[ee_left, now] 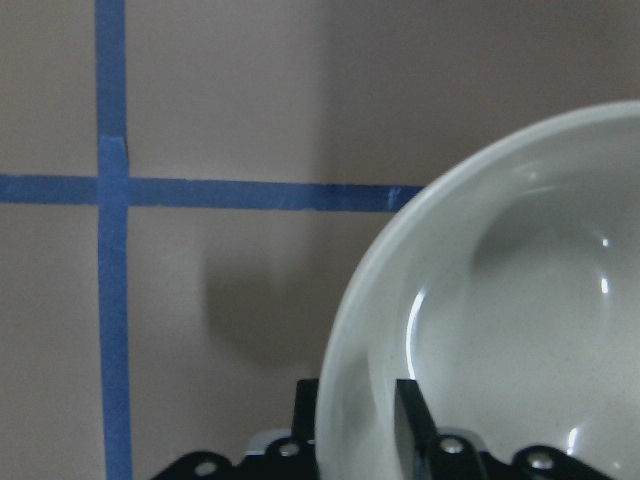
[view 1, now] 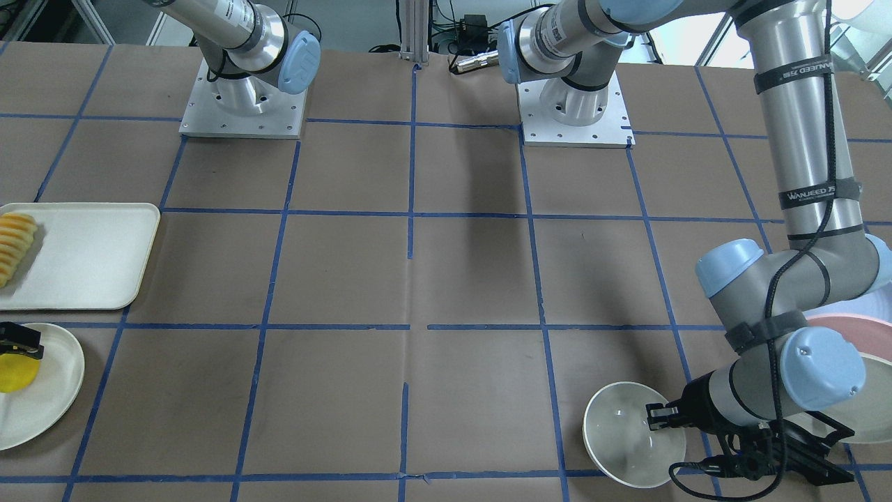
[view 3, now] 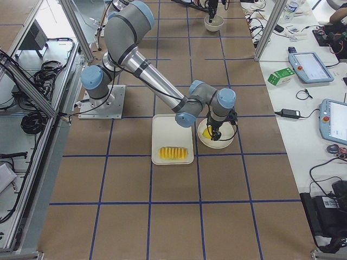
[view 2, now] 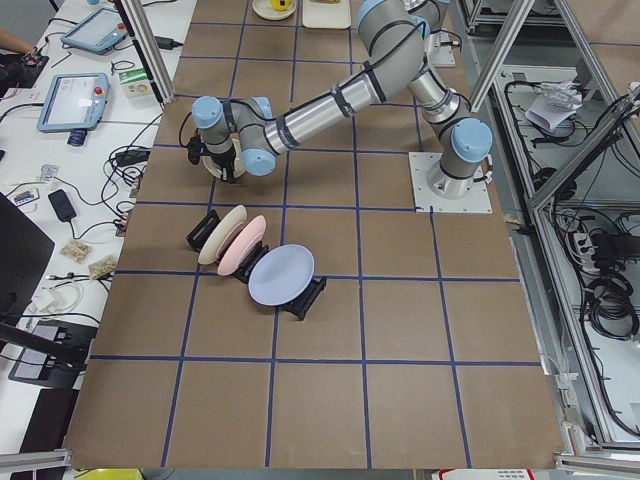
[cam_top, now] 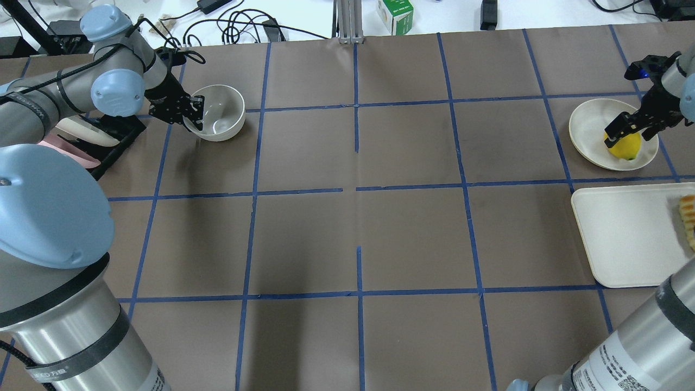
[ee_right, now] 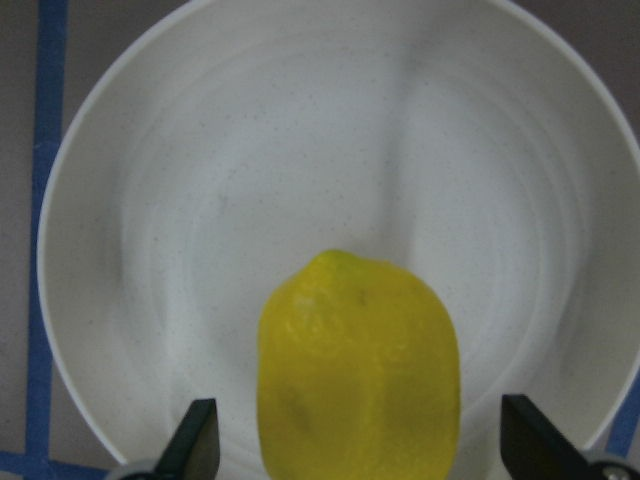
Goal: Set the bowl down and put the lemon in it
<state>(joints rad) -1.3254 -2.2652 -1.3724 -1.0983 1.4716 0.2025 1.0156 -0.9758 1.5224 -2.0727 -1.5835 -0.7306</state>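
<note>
Both fingers of my right gripper reach past the yellow lemon's top on either side of its broad middle [view 1: 17, 373] above the plate [view 1: 49, 406], so it is now time to close.
The off-white bowl [cam_top: 222, 111] is at the table's far left, also seen in the front view [view 1: 624, 436] and the left wrist view [ee_left: 520, 300]. My left gripper [cam_top: 193, 111] is shut on the bowl's near rim, one finger [ee_left: 410, 420] inside and one outside. I cannot tell whether the bowl rests on the table. The yellow lemon [ee_right: 358, 375] lies on a flat off-white plate [cam_top: 586, 127] at the far right. My right gripper [cam_top: 627, 130] hangs over the lemon [cam_top: 624, 147], open, its fingers [ee_right: 195, 440] wide apart on either side and clear of the fruit.
A white tray [cam_top: 624, 233] with a ridged bread roll [cam_top: 688, 217] lies beside the plate. A black rack with several plates [view 2: 250, 265] stands behind my left arm, close to the bowl. Blue tape lines cross the brown table.
</note>
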